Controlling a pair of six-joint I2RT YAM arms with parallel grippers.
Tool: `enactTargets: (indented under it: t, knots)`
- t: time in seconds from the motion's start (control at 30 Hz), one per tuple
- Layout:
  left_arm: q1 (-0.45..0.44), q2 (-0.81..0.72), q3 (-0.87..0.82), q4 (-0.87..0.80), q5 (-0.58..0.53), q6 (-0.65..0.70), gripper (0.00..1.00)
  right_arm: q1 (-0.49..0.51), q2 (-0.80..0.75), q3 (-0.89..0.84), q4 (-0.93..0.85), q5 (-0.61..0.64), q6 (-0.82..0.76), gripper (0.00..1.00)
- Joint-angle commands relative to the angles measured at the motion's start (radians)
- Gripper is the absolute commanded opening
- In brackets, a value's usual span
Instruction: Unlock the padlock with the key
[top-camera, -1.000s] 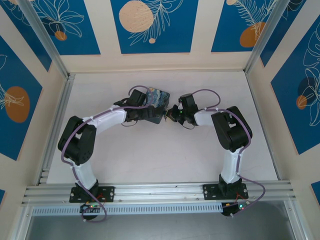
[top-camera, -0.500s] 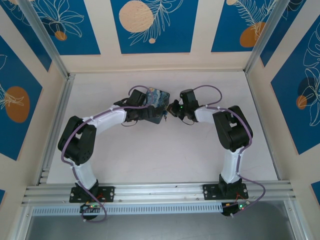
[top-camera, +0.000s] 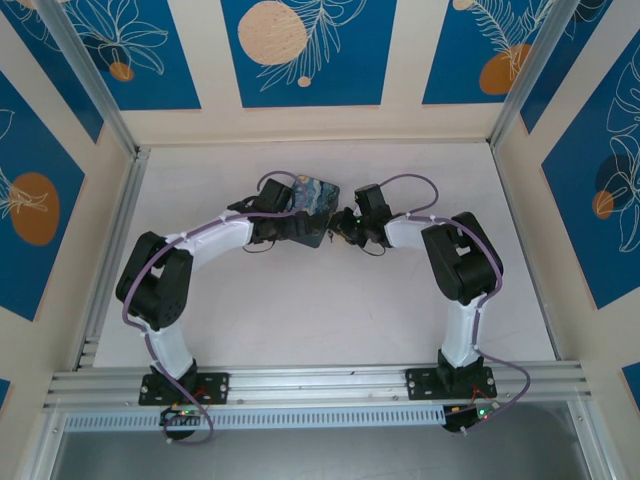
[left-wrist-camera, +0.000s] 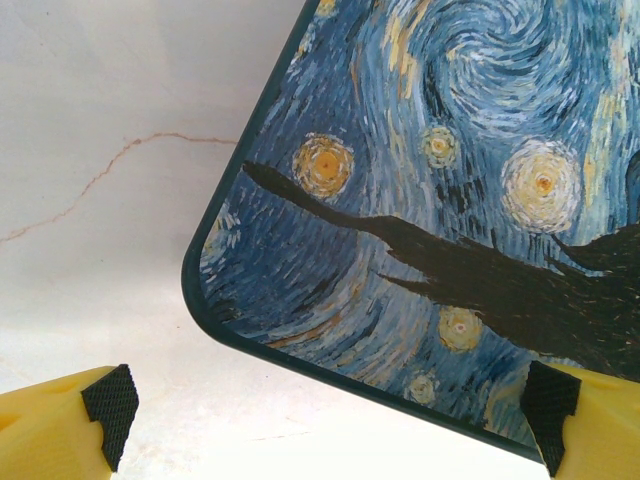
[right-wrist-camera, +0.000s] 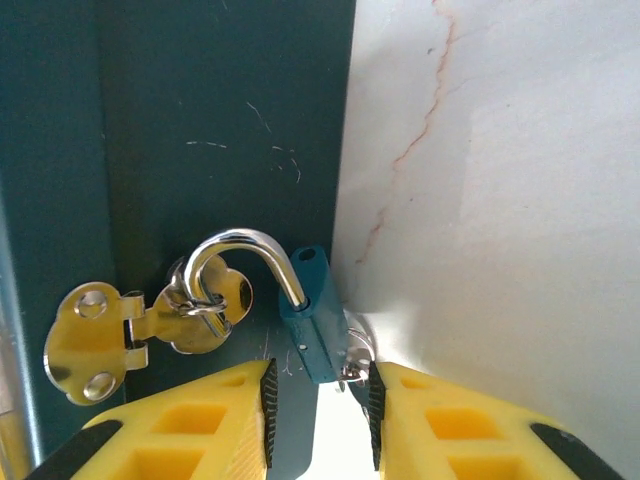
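Observation:
I will next grab the padlock's body at the key end (right-wrist-camera: 325, 361) with my right gripper, so the open shackle (right-wrist-camera: 240, 255) stays free to unhook from the hasp.
The small blue-green padlock (right-wrist-camera: 318, 325) hangs at the edge of the dark tin side. Its silvery shackle (right-wrist-camera: 240, 255) has one end out of the body and loops through the ring of the brass hasp (right-wrist-camera: 100, 330). The thin silvery key (right-wrist-camera: 352, 358) with its ring sits at the padlock's lower end. My right gripper (right-wrist-camera: 320, 410) has the lock's bottom and the key between its yellow fingers; the key lies by the right pad, and the left pad stands clear of the lock. My left gripper (left-wrist-camera: 330, 410) is wide open over a corner of the starry-night tin (left-wrist-camera: 430, 200).
The starry-night tin (top-camera: 315, 195) lies mid-table between my left gripper (top-camera: 300, 228) and my right gripper (top-camera: 345, 225). Blue-patterned cream walls close in the back and both sides. A metal rail runs along the near edge.
My right wrist pulled slightly up and away from the tin half a second ago, then came back against its edge. The left arm and tin have stayed put.

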Motion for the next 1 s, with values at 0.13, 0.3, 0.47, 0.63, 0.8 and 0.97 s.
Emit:
enactTargets:
  t: [0.13, 0.3, 0.47, 0.63, 0.8, 0.97]
  knots:
    - [-0.006, 0.056, -0.022, -0.131, 0.009, 0.008, 1.0, 0.009, 0.039, 0.043, -0.029, 0.034, -0.044, 0.31]
    - [-0.006, 0.059, -0.019, -0.131, 0.014, 0.006, 1.0, 0.012, 0.061, 0.066, -0.03, 0.055, -0.073, 0.31]
    - [-0.006, 0.064, -0.015, -0.131, 0.017, 0.005, 1.0, 0.014, 0.083, 0.096, -0.046, 0.064, -0.095, 0.24]
    - [-0.006, 0.067, -0.011, -0.132, 0.017, 0.003, 1.0, 0.014, 0.082, 0.098, -0.055, 0.069, -0.107, 0.14]
    - [-0.006, 0.07, -0.01, -0.131, 0.02, 0.002, 1.0, 0.015, 0.072, 0.085, -0.061, 0.082, -0.112, 0.07]
    - [-0.006, 0.072, -0.01, -0.131, 0.02, 0.003, 1.0, 0.015, 0.051, 0.059, -0.056, 0.095, -0.107, 0.0]
